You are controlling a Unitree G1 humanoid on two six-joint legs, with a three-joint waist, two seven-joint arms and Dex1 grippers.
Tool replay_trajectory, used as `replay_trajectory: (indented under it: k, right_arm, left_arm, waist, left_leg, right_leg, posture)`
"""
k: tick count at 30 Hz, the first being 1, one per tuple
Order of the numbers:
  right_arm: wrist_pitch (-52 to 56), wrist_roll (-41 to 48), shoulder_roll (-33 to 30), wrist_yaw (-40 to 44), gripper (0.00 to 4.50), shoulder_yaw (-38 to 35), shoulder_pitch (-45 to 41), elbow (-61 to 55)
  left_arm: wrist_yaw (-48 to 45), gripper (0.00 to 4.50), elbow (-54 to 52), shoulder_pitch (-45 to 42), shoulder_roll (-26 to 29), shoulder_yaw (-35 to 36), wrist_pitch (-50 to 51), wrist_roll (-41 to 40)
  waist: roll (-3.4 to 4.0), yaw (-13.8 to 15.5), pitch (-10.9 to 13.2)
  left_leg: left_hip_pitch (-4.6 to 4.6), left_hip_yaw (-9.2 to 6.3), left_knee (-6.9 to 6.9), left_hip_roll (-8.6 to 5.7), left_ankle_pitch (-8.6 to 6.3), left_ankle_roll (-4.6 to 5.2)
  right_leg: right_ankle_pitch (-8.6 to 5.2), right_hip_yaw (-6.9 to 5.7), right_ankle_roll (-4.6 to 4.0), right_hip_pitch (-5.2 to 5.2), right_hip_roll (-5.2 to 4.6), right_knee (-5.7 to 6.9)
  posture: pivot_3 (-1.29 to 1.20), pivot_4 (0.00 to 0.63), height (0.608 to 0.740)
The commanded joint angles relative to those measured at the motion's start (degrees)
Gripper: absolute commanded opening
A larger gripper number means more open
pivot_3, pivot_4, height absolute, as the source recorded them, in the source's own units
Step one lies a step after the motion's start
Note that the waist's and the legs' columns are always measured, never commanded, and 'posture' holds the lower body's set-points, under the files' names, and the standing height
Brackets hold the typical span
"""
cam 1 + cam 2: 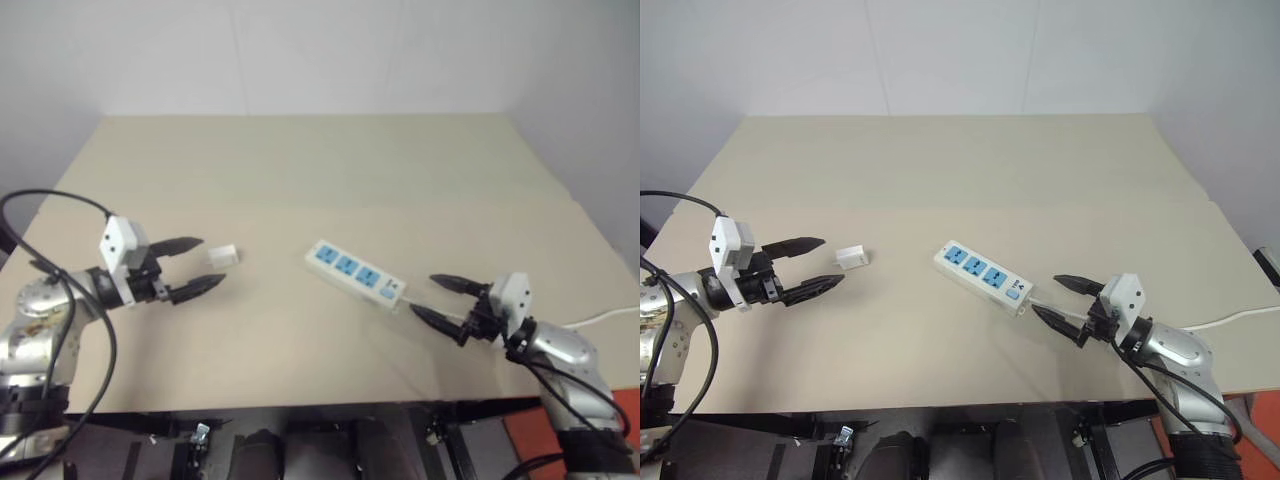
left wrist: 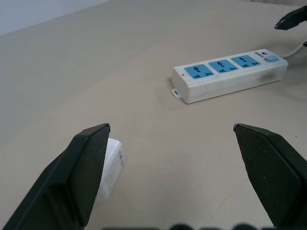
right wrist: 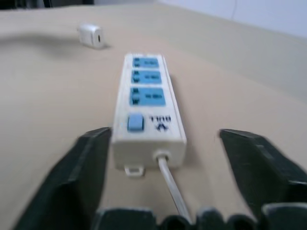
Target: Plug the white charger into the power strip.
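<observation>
My right gripper should grab the power strip by its switch end point(image 1: 387, 292) next. It will hold the strip steady while I plug in the charger point(image 1: 224, 255).
The white charger point(image 1: 224, 255) lies loose on the table left of centre, a small white block, also seen in the left wrist view point(image 2: 110, 167). My left gripper point(image 1: 196, 266) stands open just left of it, not touching. The power strip point(image 1: 356, 272), a white bar with three blue sockets, lies slanted at the table's middle. Its switch end and thin cord point(image 3: 170, 184) point toward my right gripper point(image 1: 438, 298), which is open a little beyond that end, holding nothing.
The beige table point(image 1: 320, 170) stretches far behind the objects. The strip's cord point(image 1: 600, 318) trails off over the right edge. The front edge runs close below both grippers.
</observation>
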Motion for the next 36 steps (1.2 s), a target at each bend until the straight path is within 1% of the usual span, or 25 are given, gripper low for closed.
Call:
replay_trajectory:
  k: [1,7,18,24,32,35,36]
  right_arm:
    - [-0.14,-0.39,1.26,-0.87,4.44,1.47,-1.88,-0.43]
    - [-0.43,-2.49,2.89,-1.78,4.44,4.37,-4.58,2.03]
    - [-1.74,-6.24,4.90,-2.45,4.44,7.27,-9.34,9.10]
    - [-2.15,-7.81,6.85,-2.87,4.44,9.14,-9.82,10.73]
    - [-1.27,-7.35,8.09,-3.01,4.44,9.19,-9.87,11.34]
    - [-1.38,-7.30,8.29,-2.71,3.88,9.37,-9.74,11.57]
    - [-1.78,-7.53,8.31,-2.70,3.59,9.48,-9.67,11.72]
  left_arm:
    - [-0.28,4.50,-0.74,0.25,0.61,1.11,-1.20,-0.04]
    - [0.09,4.50,-1.56,1.96,0.98,2.30,-1.34,-0.30]
    - [1.31,4.50,-3.27,4.64,0.91,3.54,-1.56,-0.55]
    - [1.56,4.50,-3.27,4.94,0.69,3.47,-1.72,-0.27]
    - [1.59,4.50,-3.20,4.83,0.73,3.37,-1.65,-0.39]
    - [1.54,4.50,-2.97,4.51,0.69,3.17,-1.73,-0.30]
    - [1.53,4.50,-2.89,4.36,0.66,3.12,-1.74,-0.32]
  waist:
    - [0.00,0.02,0.00]
    - [-0.01,0.01,-0.01]
    - [-0.02,0.02,-0.01]
    - [-0.03,-0.01,-0.02]
    - [-0.03,-0.07,-0.02]
    - [-0.03,-0.11,-0.02]
    - [-0.03,-0.12,-0.02]
  left_leg:
    - [0.00,0.00,0.00,0.00,0.00,0.00]
    - [-0.01,0.00,-0.01,0.00,0.00,0.00]
    - [-0.02,-0.02,-0.01,0.01,0.00,0.00]
    - [-0.02,-0.02,-0.01,0.00,0.00,0.00]
    - [-0.02,-0.02,-0.01,0.01,0.00,0.00]
    - [-0.01,-0.02,-0.01,0.01,0.00,0.00]
    - [-0.01,-0.02,-0.01,0.01,0.00,0.00]
  right_leg:
    - [0.00,0.00,0.00,0.00,0.00,0.00]
    - [0.00,0.00,0.00,0.00,0.00,-0.01]
    - [0.00,-0.02,-0.01,-0.01,0.00,-0.01]
    - [0.00,-0.02,-0.01,-0.01,0.00,0.00]
    - [0.00,-0.02,-0.01,-0.01,0.00,0.00]
    - [0.00,-0.02,-0.01,-0.01,0.00,0.00]
    - [0.00,-0.02,-0.01,-0.01,0.00,0.00]
  posture:
    - [0.00,0.150,0.740]
    - [0.00,0.150,0.740]
    - [0.00,0.150,0.740]
    - [0.00,0.150,0.740]
    - [0.00,0.150,0.740]
    - [0.00,0.150,0.740]
    - [0.00,0.150,0.740]
